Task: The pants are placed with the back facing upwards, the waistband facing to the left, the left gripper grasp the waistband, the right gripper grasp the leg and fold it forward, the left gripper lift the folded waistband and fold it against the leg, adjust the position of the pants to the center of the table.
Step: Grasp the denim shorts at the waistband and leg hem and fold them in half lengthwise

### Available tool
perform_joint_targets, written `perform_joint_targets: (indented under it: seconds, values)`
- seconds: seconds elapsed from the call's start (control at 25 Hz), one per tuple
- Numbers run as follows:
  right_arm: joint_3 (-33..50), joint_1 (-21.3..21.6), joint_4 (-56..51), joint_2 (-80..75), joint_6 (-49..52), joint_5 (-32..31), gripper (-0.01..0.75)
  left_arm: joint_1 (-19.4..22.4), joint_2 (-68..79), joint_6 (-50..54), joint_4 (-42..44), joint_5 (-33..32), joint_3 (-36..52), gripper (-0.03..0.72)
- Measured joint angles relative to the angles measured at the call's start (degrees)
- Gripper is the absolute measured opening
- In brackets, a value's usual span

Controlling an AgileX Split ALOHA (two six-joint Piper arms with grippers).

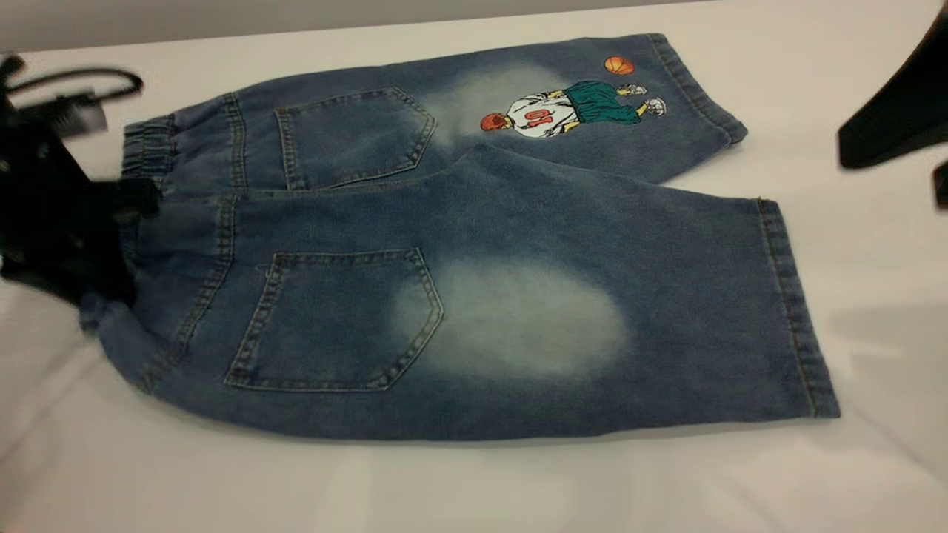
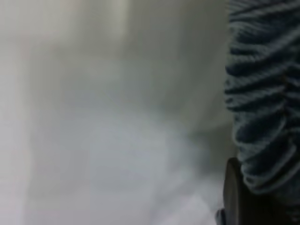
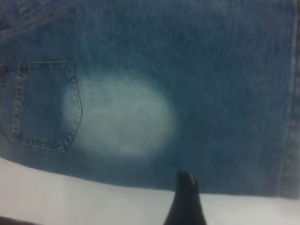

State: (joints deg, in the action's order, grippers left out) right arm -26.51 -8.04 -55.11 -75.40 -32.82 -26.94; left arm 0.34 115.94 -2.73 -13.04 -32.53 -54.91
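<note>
The denim leg (image 1: 675, 311) lies flat and loose on the tabletop. My right gripper will next pick up the pants by the outer edge (image 1: 796, 417) beside the hem.
The pants (image 1: 474, 244) lie flat on the white table (image 1: 474, 488), back side up, with both patch pockets showing. The gathered waistband (image 1: 148, 152) points left. The leg (image 1: 629, 311) with the pale oval patch lies nearest; the cartoon-print leg lies behind it. My left gripper (image 1: 111, 222) is a black, blurred mass over the waistband's middle. In the left wrist view the ruffled waistband (image 2: 262, 93) sits right against that gripper (image 2: 234, 199). My right arm (image 1: 896, 111) hangs high at the far right, off the cloth. Its wrist view looks down on the leg (image 3: 154, 112), the right gripper (image 3: 185, 199) over the leg's near edge.
Bare white tabletop (image 1: 874, 259) surrounds the pants on the right and near sides. The table's far edge (image 1: 296, 29) meets a grey background just behind the print leg. A black cable (image 1: 81, 74) loops above the left arm.
</note>
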Motion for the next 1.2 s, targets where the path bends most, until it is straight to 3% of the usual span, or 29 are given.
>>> perform_joint_targets:
  seconds: [0.24,0.68,1.0,1.2]
  values:
    - [0.0,0.0,-6.62,-12.17,-6.35,1.2,0.476,0.0,-8.33,0.0,1.35,-2.22,-0.05,0.141]
    - [-0.19,0.0,-26.95,-32.35,-29.85,-2.78,0.444,0.0,-10.87,-0.14,1.09,-3.43,-0.15,0.141]
    - [-0.25,0.0,-39.93,-38.94,-44.48,-2.81,0.441,0.0,-10.87,-0.12,1.02,-3.69,-0.21,0.141]
    - [-0.25,0.0,-45.17,-41.47,-51.61,-6.68,0.437,0.0,-10.87,-0.08,0.91,-3.69,-0.21,0.141]
